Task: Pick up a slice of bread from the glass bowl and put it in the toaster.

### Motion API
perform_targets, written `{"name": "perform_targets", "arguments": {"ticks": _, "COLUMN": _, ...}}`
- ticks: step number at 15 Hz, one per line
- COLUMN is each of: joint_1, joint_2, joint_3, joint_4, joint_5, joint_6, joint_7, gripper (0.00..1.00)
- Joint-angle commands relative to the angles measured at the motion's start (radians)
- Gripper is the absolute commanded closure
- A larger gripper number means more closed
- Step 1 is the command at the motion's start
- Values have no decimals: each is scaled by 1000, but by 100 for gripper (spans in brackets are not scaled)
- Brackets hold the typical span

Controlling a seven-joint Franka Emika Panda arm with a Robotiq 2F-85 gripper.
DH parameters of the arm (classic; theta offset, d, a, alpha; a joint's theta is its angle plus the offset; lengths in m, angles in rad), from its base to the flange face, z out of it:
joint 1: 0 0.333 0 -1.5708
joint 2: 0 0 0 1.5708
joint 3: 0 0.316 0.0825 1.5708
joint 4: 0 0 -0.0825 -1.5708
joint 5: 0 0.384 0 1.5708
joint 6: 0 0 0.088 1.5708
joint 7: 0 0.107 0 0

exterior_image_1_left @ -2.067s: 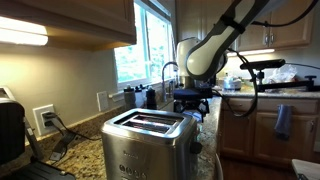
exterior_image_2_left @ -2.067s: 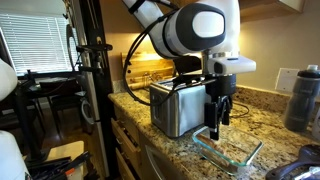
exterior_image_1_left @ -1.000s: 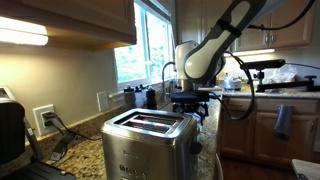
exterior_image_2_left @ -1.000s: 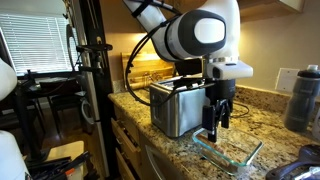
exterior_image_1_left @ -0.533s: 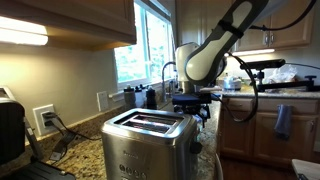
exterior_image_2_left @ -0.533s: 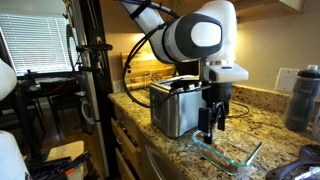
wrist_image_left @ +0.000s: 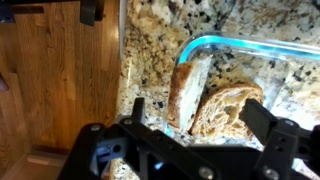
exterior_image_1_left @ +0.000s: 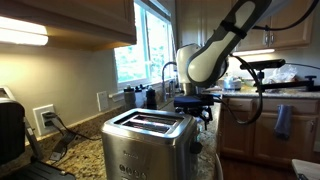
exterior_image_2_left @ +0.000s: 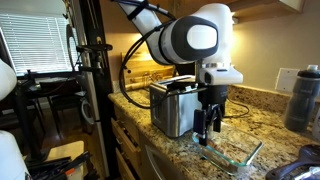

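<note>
My gripper should grab the slice of bread beside the glass bowl's side by its top edge, across both its sides, so the rest can enter the toaster.
In the wrist view one tan slice of bread (wrist_image_left: 222, 108) stands on edge and another lies flat in the glass bowl (wrist_image_left: 250, 48) on the granite counter. My gripper (wrist_image_left: 200, 120) is open, its two black fingers either side of the slices, just above them. In an exterior view my gripper (exterior_image_2_left: 209, 130) hangs over the near end of the glass bowl (exterior_image_2_left: 232, 155), right of the stainless-steel toaster (exterior_image_2_left: 172, 107). The toaster (exterior_image_1_left: 150, 145) fills the foreground of an exterior view, its two top slots empty, with my gripper (exterior_image_1_left: 194, 104) behind it.
A wooden floor (wrist_image_left: 60, 90) lies beyond the counter edge. A grey bottle (exterior_image_2_left: 304, 98) stands at the back of the counter. A black stand (exterior_image_2_left: 92, 70) rises beside the counter. A black appliance (exterior_image_1_left: 10, 125) sits near the toaster.
My gripper has come down and moved slightly toward the near end of the glass bowl, closer to the slices. The toaster and bowl have not moved.
</note>
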Motion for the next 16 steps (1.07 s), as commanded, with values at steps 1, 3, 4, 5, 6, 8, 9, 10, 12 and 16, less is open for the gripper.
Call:
{"name": "perform_targets", "arguments": {"ticks": 1, "joint_1": 15, "joint_2": -52, "joint_3": -4, "joint_4": -57, "joint_5": 4, "joint_6": 7, "joint_7": 33, "gripper": 0}}
{"name": "perform_targets", "arguments": {"ticks": 3, "joint_1": 17, "joint_2": -54, "joint_3": -4, "joint_4": -63, "joint_5": 2, "joint_6": 10, "joint_7": 39, "gripper": 0}}
{"name": "perform_targets", "arguments": {"ticks": 4, "joint_1": 18, "joint_2": -56, "joint_3": -4, "joint_4": -66, "joint_5": 1, "joint_6": 12, "joint_7": 41, "gripper": 0}}
{"name": "perform_targets", "arguments": {"ticks": 5, "joint_1": 19, "joint_2": -57, "joint_3": -4, "joint_4": -68, "joint_5": 2, "joint_6": 11, "joint_7": 41, "gripper": 0}}
{"name": "perform_targets", "arguments": {"ticks": 6, "joint_1": 20, "joint_2": -59, "joint_3": -4, "joint_4": -72, "joint_5": -1, "joint_6": 13, "joint_7": 46, "gripper": 0}}
{"name": "perform_targets", "arguments": {"ticks": 8, "joint_1": 20, "joint_2": -63, "joint_3": -4, "joint_4": -76, "joint_5": -4, "joint_6": 16, "joint_7": 48, "gripper": 11}}
{"name": "perform_targets", "arguments": {"ticks": 9, "joint_1": 20, "joint_2": -64, "joint_3": -4, "joint_4": -77, "joint_5": -6, "joint_6": 18, "joint_7": 48, "gripper": 22}}
{"name": "perform_targets", "arguments": {"ticks": 10, "joint_1": 20, "joint_2": -65, "joint_3": -4, "joint_4": -78, "joint_5": -6, "joint_6": 18, "joint_7": 49, "gripper": 32}}
{"name": "perform_targets", "arguments": {"ticks": 12, "joint_1": 20, "joint_2": -68, "joint_3": -4, "joint_4": -81, "joint_5": -6, "joint_6": 19, "joint_7": 51, "gripper": 46}}
{"name": "perform_targets", "arguments": {"ticks": 16, "joint_1": 21, "joint_2": -66, "joint_3": -4, "joint_4": -78, "joint_5": -8, "joint_6": 18, "joint_7": 54, "gripper": 72}}
